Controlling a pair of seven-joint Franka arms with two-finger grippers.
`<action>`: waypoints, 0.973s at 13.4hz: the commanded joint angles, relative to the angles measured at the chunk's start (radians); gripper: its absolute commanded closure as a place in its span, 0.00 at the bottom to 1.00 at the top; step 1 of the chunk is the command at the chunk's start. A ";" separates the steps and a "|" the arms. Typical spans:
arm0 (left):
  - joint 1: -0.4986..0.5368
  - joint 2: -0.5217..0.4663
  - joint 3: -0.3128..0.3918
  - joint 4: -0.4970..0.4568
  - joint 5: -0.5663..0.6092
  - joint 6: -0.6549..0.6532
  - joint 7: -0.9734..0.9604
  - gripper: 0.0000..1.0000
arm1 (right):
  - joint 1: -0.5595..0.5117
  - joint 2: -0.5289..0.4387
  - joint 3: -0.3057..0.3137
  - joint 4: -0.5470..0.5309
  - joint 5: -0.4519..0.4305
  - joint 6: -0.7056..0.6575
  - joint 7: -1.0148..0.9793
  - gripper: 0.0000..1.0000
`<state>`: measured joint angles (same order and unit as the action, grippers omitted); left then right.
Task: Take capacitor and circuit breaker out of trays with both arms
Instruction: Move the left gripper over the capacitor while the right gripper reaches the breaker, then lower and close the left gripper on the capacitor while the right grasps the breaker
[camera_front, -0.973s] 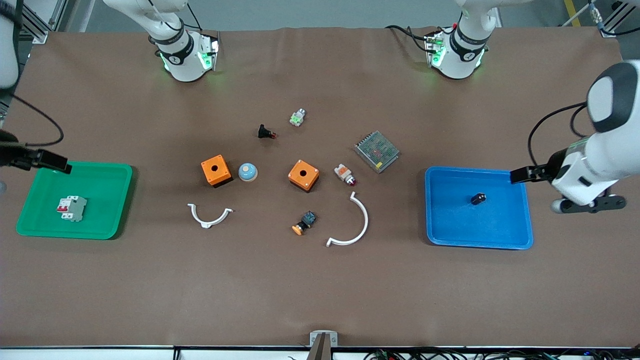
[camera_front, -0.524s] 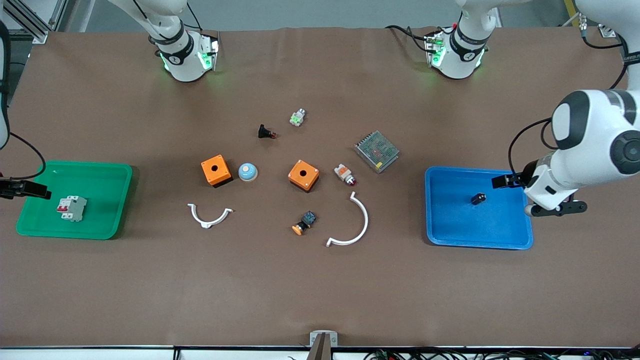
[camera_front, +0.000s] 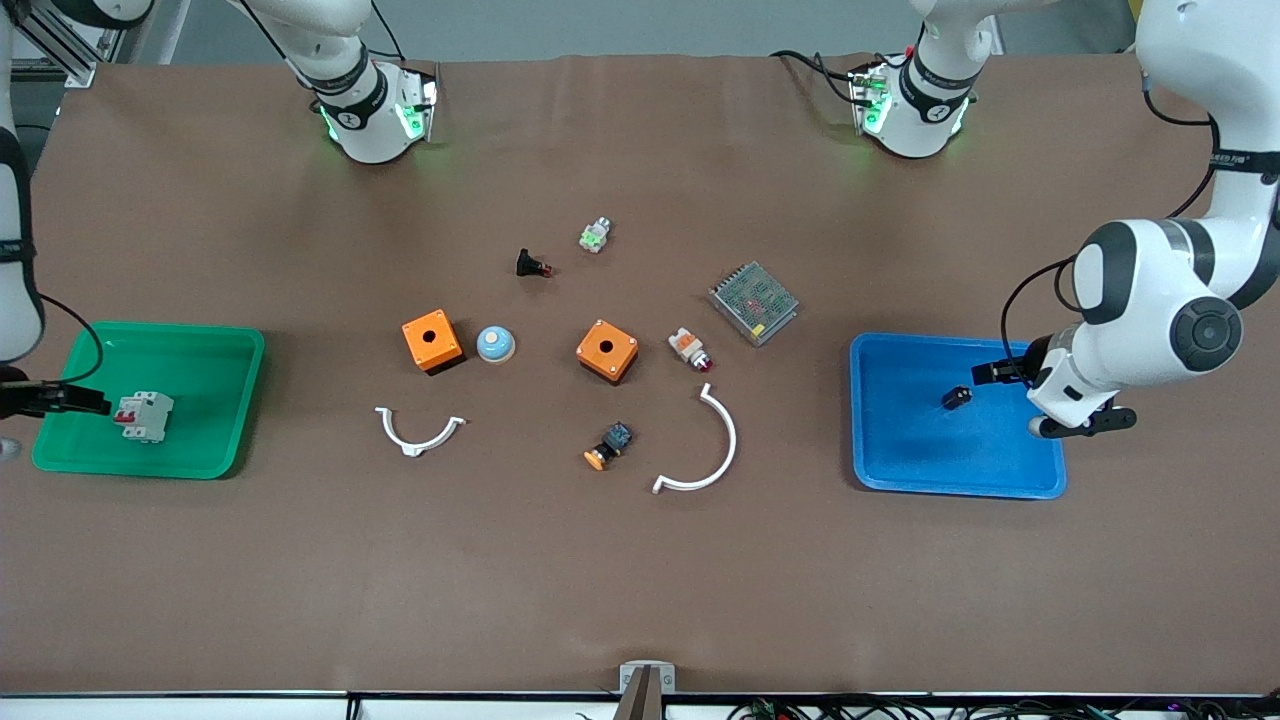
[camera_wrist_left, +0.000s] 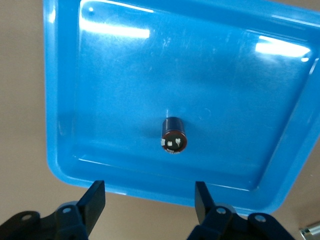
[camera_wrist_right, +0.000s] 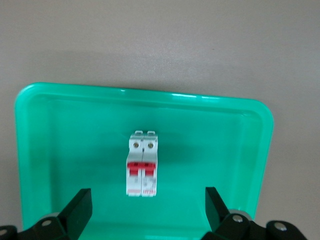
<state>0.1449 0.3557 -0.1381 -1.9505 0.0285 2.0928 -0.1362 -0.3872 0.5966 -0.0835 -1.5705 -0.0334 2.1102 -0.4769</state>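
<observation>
The breaker has to come out of the green tray (camera_front: 200, 370). I need to grab it next with my right gripper, by its end with the red levers.
The capacitor (camera_front: 956, 397), a tiny black cylinder, lies in the blue tray (camera_front: 930, 460) at the left arm's end of the table. My left gripper (camera_front: 988, 372) hangs open and empty over the tray's edge, beside the capacitor. The left wrist view shows the capacitor (camera_wrist_left: 173, 135) in the tray (camera_wrist_left: 100, 75) ahead of the open gripper (camera_wrist_left: 148, 195). The breaker (camera_front: 143, 416), grey with red levers, lies in the green tray (camera_front: 200, 370) at the right arm's end. My right gripper (camera_front: 80, 400) is open and empty over that tray, beside the breaker. In the right wrist view the breaker (camera_wrist_right: 142, 164) lies ahead of the gripper (camera_wrist_right: 148, 200).
Mid-table lie two orange boxes (camera_front: 432, 341) (camera_front: 607, 350), a blue dome (camera_front: 495, 344), a black flared part (camera_front: 531, 265), a mesh-topped unit (camera_front: 754, 302), a white-and-orange part (camera_front: 690, 349), an orange-capped button (camera_front: 608, 446) and two white arcs (camera_front: 420, 432) (camera_front: 710, 450).
Both open grippers have moved in over their trays: the left toward the capacitor, the right toward the breaker. Neither part has moved.
</observation>
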 joint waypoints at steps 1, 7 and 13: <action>0.007 0.032 -0.009 -0.031 0.016 0.076 0.007 0.21 | -0.025 0.043 0.021 0.007 0.039 0.028 -0.040 0.00; 0.005 0.083 -0.015 -0.053 0.004 0.174 0.006 0.28 | -0.024 0.055 0.019 -0.059 0.052 0.120 -0.037 0.15; 0.002 0.123 -0.021 -0.051 0.001 0.217 0.003 0.36 | -0.021 0.051 0.019 -0.063 0.052 0.062 -0.034 0.37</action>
<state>0.1439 0.4688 -0.1522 -1.9945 0.0285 2.2832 -0.1363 -0.3898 0.6625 -0.0822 -1.6268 0.0000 2.1955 -0.4945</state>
